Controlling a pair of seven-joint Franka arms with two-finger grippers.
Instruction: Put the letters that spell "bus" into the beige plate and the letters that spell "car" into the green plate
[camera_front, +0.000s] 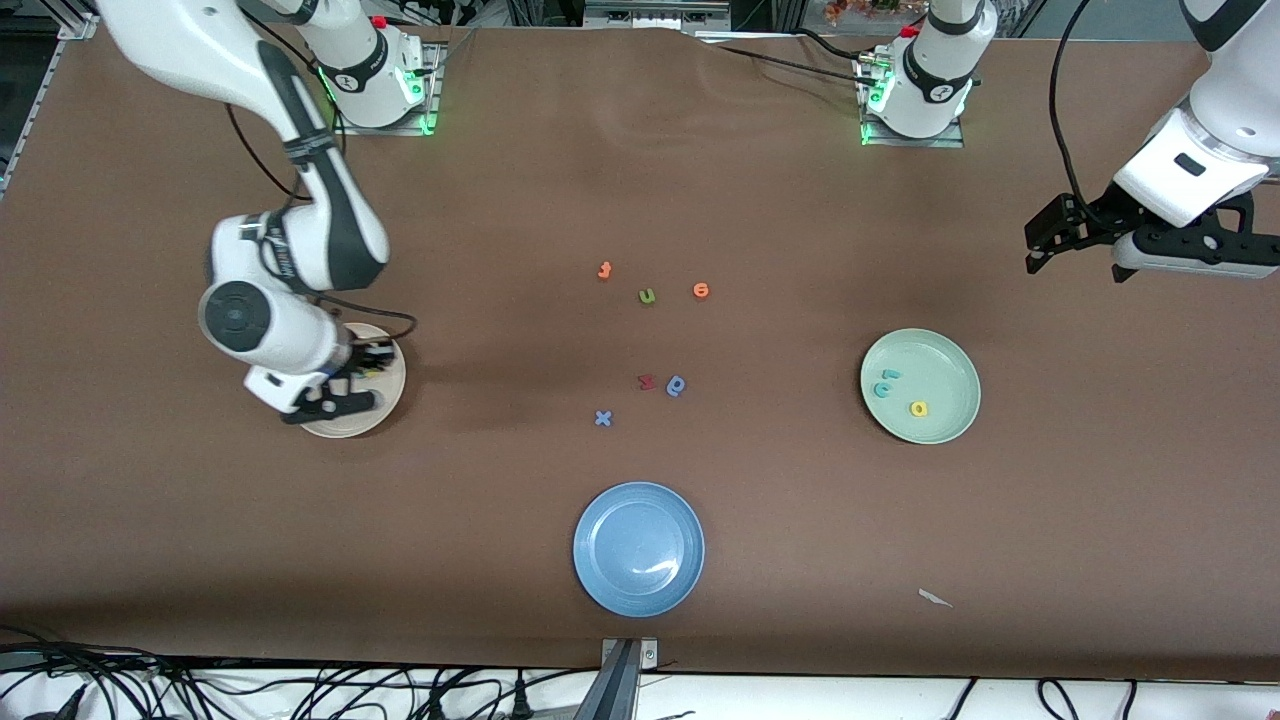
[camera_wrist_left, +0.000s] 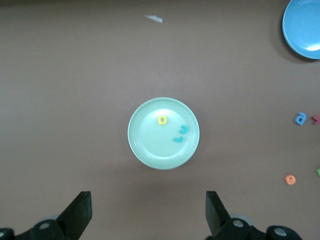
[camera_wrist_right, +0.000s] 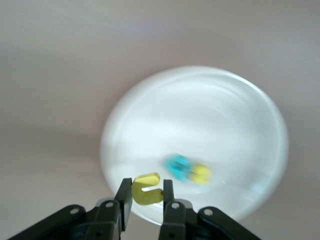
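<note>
The yellow u (camera_wrist_right: 143, 199) is still at the beige plate's edge, so it's too early to let go. My right gripper should hold the u and move about 4 cm across, farther over the plate, and about 1 cm down first.
My right gripper (camera_wrist_right: 145, 192) is shut on a yellow u (camera_wrist_right: 147, 189) just above the rim of the beige plate (camera_wrist_right: 215, 115). A teal letter (camera_wrist_right: 178, 166) and a yellow letter (camera_wrist_right: 201, 173) lie together in that plate. In the front view the right gripper (camera_front: 368, 368) covers much of the beige plate (camera_front: 345, 430). The green plate (camera_front: 945, 360) holds a teal c (camera_front: 882, 390), a teal r (camera_front: 892, 375) and a yellow a (camera_front: 918, 408). My left gripper (camera_front: 1042, 240) waits open and empty in the air at the left arm's end of the table, looking down on the green plate (camera_wrist_left: 150, 135).
A blue plate (camera_front: 638, 548) sits nearest the front camera. Loose letters lie mid-table: two orange ones (camera_front: 604, 270) (camera_front: 701, 290), an olive u (camera_front: 647, 296), a red letter (camera_front: 646, 382), a blue round letter (camera_front: 677, 386) and a blue x (camera_front: 603, 418). A paper scrap (camera_front: 935, 598) lies near the front edge.
</note>
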